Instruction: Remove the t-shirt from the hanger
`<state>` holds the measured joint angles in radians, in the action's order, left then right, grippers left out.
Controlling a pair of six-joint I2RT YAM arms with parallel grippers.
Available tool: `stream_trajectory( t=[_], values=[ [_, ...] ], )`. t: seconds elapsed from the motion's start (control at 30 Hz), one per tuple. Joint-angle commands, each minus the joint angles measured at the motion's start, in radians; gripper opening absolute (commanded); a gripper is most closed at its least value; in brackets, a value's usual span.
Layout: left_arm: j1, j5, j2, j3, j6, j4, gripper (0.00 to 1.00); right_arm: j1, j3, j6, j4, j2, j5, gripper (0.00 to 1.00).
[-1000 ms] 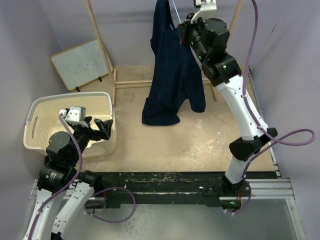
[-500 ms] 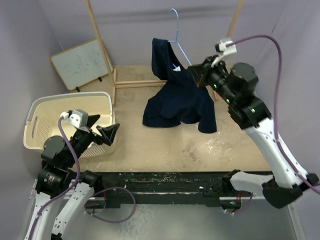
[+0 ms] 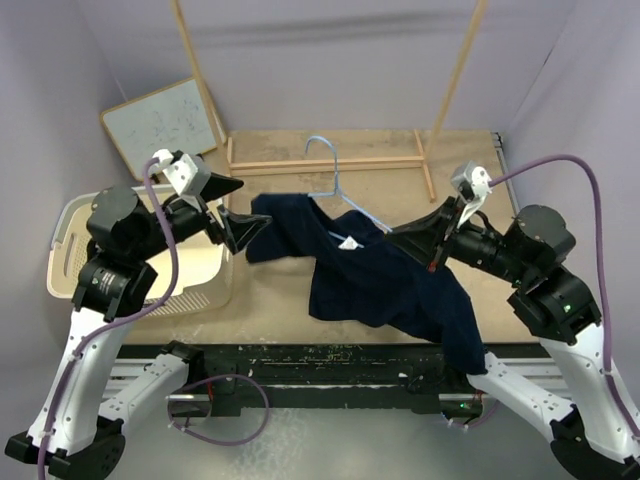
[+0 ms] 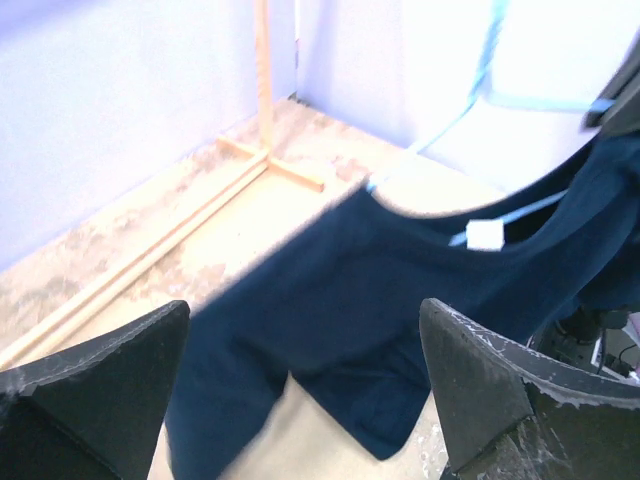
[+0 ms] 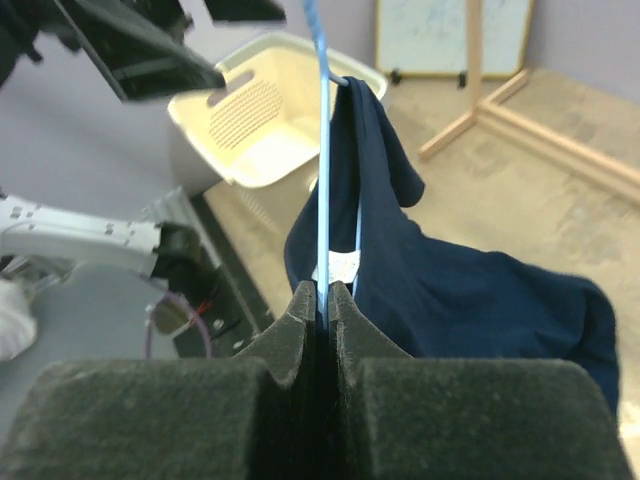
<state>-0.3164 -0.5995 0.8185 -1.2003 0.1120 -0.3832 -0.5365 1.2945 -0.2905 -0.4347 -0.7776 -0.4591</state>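
The t-shirt's other end should stay free to leave the hanger, so my left gripper needs to grab the t-shirt next by its end opposite my right gripper.
The dark navy t-shirt hangs slantwise on the light-blue wire hanger, off the rack and low over the table. My right gripper is shut on the hanger wire, with the t-shirt draped just beyond its jaws. My left gripper is open, its fingers either side of the shirt's left end without touching it. In the left wrist view the t-shirt lies past the open gripper, with its white neck label and the hanger showing.
A cream laundry basket stands at the left, under my left arm. A whiteboard leans on the back left wall. The wooden rack poles and the rack's base bars stand behind the shirt.
My right arm has brought the hanger and shirt down from the rack toward the front. My left arm has risen from the basket and reached to the shirt's left end, still open.
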Motion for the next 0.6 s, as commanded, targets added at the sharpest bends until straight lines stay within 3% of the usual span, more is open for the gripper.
stream_trajectory(
  t=[0.0, 0.27, 0.57],
  values=[
    [-0.004, -0.137, -0.016, -0.101, 0.002, 0.077, 1.0, -0.004, -0.039, -0.05, 0.015, 0.033, -0.128, 0.0],
    [-0.003, -0.338, -0.006, -0.092, -0.041, 0.018, 0.99, -0.003, -0.06, -0.098, 0.072, 0.03, -0.261, 0.0],
    [-0.003, -0.376, 0.049, -0.004, -0.02, 0.059, 0.97, -0.003, -0.01, -0.143, 0.118, 0.035, -0.343, 0.0]
  ],
)
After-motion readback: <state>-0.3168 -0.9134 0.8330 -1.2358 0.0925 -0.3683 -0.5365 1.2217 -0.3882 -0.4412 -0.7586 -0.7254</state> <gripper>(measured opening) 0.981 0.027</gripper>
